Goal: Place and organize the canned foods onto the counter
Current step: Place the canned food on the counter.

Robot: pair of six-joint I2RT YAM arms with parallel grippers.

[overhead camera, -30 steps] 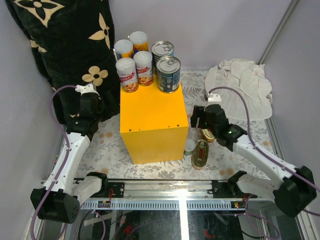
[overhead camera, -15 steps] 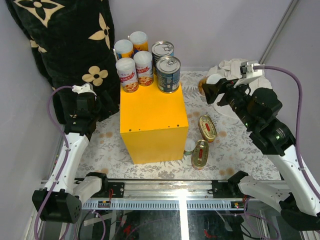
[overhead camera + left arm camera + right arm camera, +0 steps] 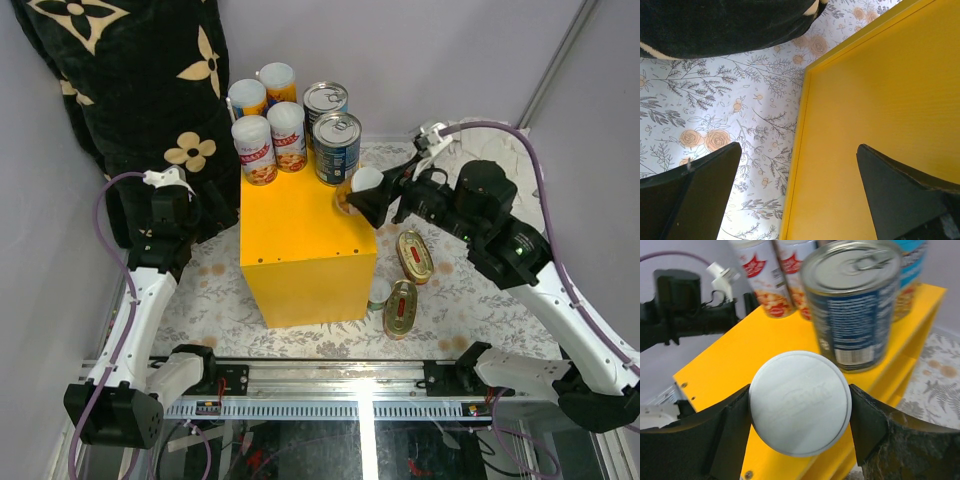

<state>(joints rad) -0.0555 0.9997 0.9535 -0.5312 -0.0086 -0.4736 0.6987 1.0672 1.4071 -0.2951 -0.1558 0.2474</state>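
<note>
The can would tip off the counter's edge if I opened now, so my right gripper should move it about 13 cm to the left and about 2 cm down, to the flat top by the white-lidded cans, before letting it go.
The counter is a bright yellow box in the middle of the floral mat. At its back edge stand several slim white-lidded cans and two blue-labelled cans. My right gripper is shut on another slim can, held in the air over the counter's right edge. In the right wrist view its white lid fills the gap between both fingers, just in front of a blue can. My left gripper is open and empty beside the counter's left side. Two oval gold tins lie on the mat to the right.
A black flower-patterned pillow leans at the back left, close to my left arm. A crumpled white cloth lies at the back right. One small can rests against the counter's front right corner, next to the oval tins.
My right arm rose from the mat near the oval tins with a slim can, swung past the white cloth, and now holds it over the counter's right edge. The left arm barely moved.
</note>
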